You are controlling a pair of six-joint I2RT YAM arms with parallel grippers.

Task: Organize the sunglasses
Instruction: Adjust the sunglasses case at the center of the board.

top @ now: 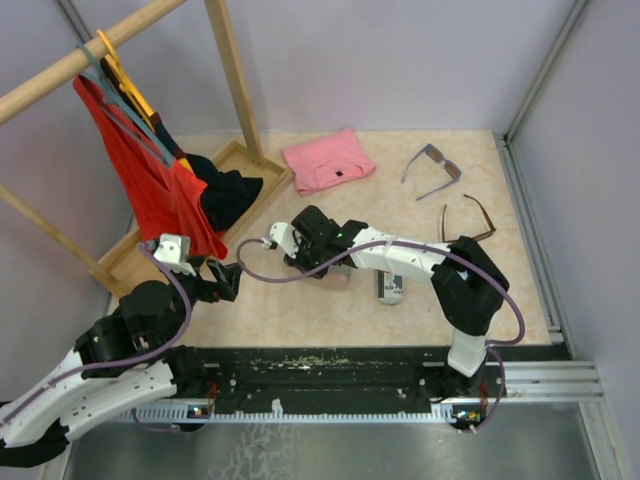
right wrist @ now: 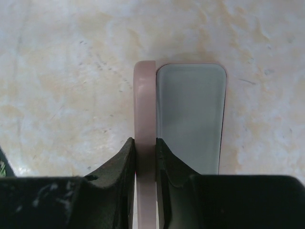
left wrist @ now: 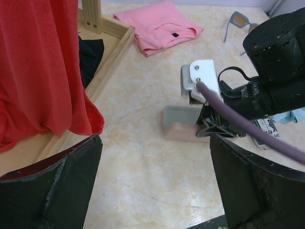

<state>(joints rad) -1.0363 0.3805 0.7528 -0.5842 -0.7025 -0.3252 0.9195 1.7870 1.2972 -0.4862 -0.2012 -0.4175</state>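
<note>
The pink case point(left wrist: 180, 125) is short of its place and would end lying crosswise on empty table if I opened now, so my right gripper needs to keep holding it and move about 9 cm outward before letting go.
The grey-blue sunglasses point(top: 432, 166) point(left wrist: 238, 20) lie unfolded at the back right of the table. The thin brown sunglasses point(top: 468, 219) lie just in front of them. A pink case point(left wrist: 180, 125) point(right wrist: 144, 100) stands open mid-table, its grey inside point(right wrist: 190, 114) showing. My right gripper point(top: 300, 256) point(right wrist: 145, 144) is shut on the case's pink wall, one finger on each side. My left gripper point(top: 216, 281) point(left wrist: 155, 145) hangs open a little left of the case, with only bare table between its fingers.
A flag-patterned case point(top: 390, 288) point(left wrist: 267, 131) lies under the right arm, a light blue cloth point(left wrist: 296, 116) beside it. A folded pink shirt point(top: 328, 160) lies at the back. A wooden rack point(top: 232, 70) with a red garment point(top: 150, 180) fills the left side.
</note>
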